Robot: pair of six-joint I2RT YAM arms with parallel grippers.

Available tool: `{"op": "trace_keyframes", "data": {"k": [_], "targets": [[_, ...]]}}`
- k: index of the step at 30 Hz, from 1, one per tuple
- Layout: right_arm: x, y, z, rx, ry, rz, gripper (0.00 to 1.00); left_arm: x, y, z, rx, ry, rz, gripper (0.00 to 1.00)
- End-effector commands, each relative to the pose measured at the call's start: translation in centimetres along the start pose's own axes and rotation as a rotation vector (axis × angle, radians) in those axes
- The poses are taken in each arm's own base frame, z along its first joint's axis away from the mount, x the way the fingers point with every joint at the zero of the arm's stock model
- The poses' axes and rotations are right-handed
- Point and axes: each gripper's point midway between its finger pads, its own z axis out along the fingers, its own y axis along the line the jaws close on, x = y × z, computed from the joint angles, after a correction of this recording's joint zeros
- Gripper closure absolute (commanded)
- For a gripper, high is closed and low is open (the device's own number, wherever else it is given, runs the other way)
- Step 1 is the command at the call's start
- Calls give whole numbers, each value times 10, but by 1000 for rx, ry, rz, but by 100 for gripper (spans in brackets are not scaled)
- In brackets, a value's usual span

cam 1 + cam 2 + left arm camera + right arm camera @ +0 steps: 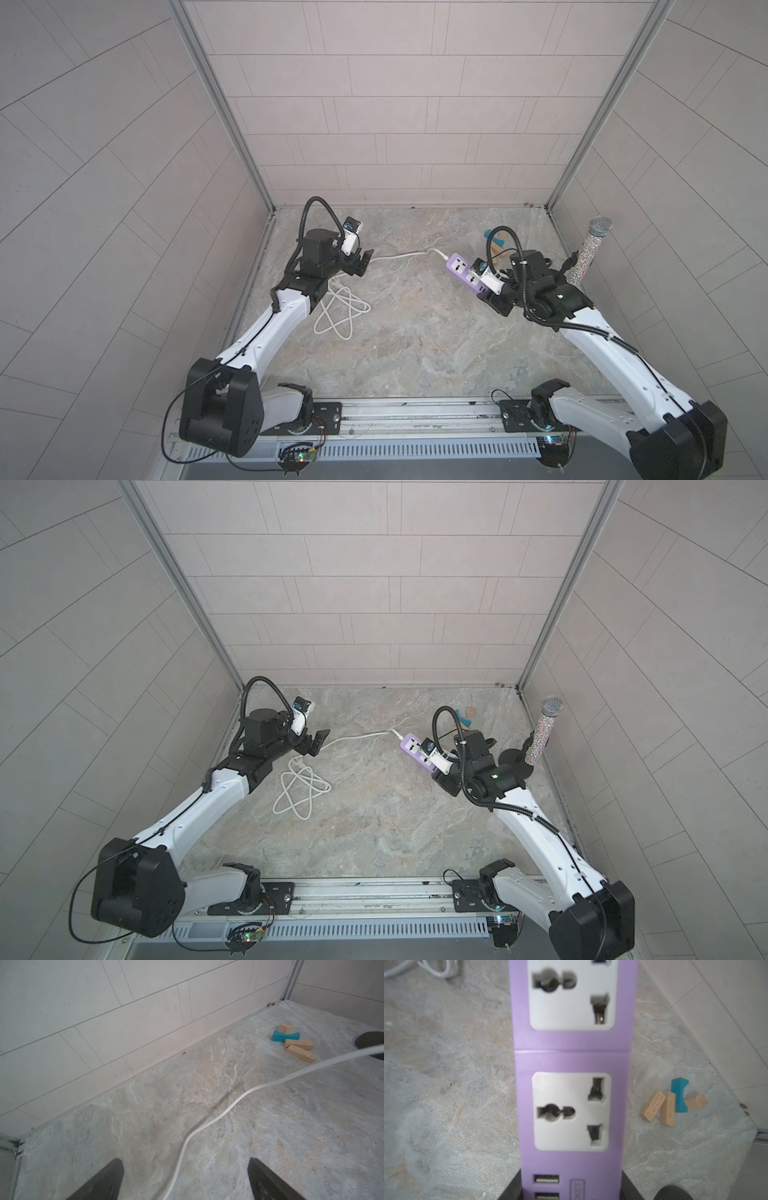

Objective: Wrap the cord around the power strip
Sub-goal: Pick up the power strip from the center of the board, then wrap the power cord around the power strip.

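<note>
My left gripper grabs the white cord (399, 256) between the power strip and the loose coil next, so free length stays to wrap around the power strip.
The lilac power strip (461, 269) (411, 747) is held up above the right of the floor. My right gripper (487, 296) (438, 774) is shut on its USB end. In the right wrist view its jaws (571, 1175) press both long sides of the strip (571, 1059). The white cord (399, 256) (353, 738) leaves the strip's far end and runs left. It passes below the fingers of my open left gripper (365, 262) (318, 742) (186, 1162). The remaining cord lies in a loose coil (340, 309) (301, 789) beside the left arm.
Tan wooden blocks (299, 1047) (664, 1107) and a teal block (280, 1035) (679, 1095) lie near the back wall behind the strip. A glittery microphone (586, 253) (542, 733) stands on a black stand at the right wall. Tiled walls close three sides.
</note>
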Motion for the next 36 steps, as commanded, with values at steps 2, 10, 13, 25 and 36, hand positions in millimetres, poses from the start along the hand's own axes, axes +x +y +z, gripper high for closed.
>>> {"op": "trace_keyframes", "data": {"k": [2, 10, 13, 25, 36], "targets": [[-37, -14, -45, 8, -143, 83, 57, -31, -16, -5, 68, -172, 108, 2], [-83, -18, -88, -46, -214, 69, 58, -9, -44, -11, 157, -192, 137, 3], [-104, -23, -106, -44, -266, 48, 58, 7, -52, -6, 166, -183, 160, 4], [-159, -21, -159, -97, -422, 7, 61, 19, -63, 42, 187, -242, 83, 6], [-174, -23, -170, -96, -458, -5, 62, 16, -125, 76, 367, -297, 59, 12]]}}
